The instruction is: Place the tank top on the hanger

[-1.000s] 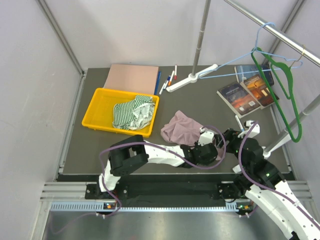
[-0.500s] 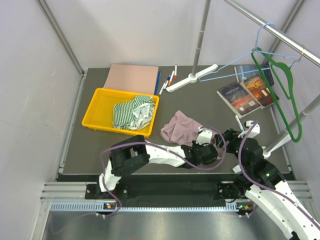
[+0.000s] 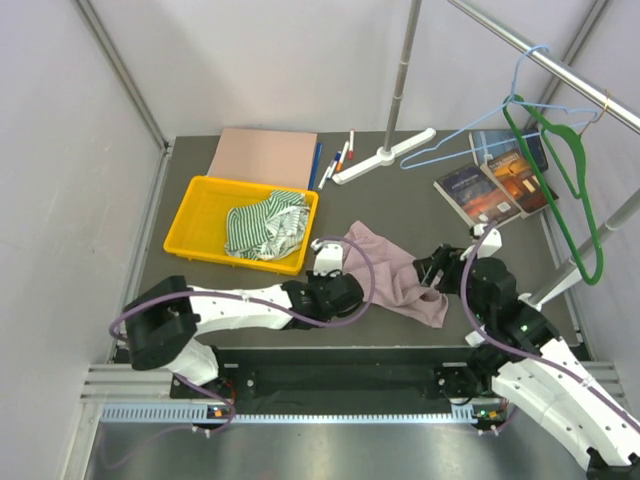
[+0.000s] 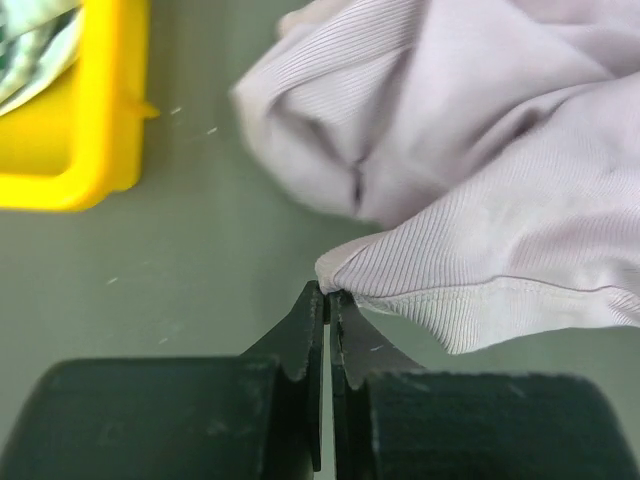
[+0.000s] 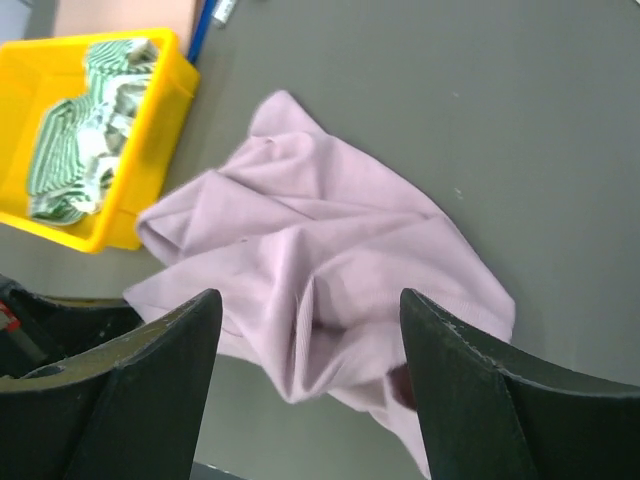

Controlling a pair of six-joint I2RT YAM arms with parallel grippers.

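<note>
My right gripper grips the light-blue wire hanger (image 3: 410, 160) by one sloping arm (image 3: 463, 131) next, which leaves the opposite arm free to enter the tank top.
The dusty-pink tank top (image 3: 400, 272) lies spread and creased on the dark table between my two arms. My left gripper (image 3: 343, 262) is at its left edge. The left wrist view shows the left gripper (image 4: 328, 292) shut on a folded corner of the tank top (image 4: 480, 180). My right gripper (image 3: 440, 265) hovers over the garment's right side. In the right wrist view the right gripper (image 5: 308, 300) is open, with the tank top (image 5: 330, 250) below the gap. The light-blue wire hanger (image 3: 410, 160) hangs from the rod at the back right.
A yellow tray (image 3: 190, 215) holding a green-striped cloth (image 3: 265, 228) sits left of the garment. A pink board (image 3: 262, 157) and pens (image 3: 335, 160) lie behind it. Books (image 3: 490, 185) lie at the right, with a green hanger (image 3: 575, 190) and the rack's upright pole (image 3: 400, 80) nearby.
My left gripper has shut on the tank top's edge and pulled left, folding part of the bunched garment over with it. The right gripper has shifted slightly and stays open.
</note>
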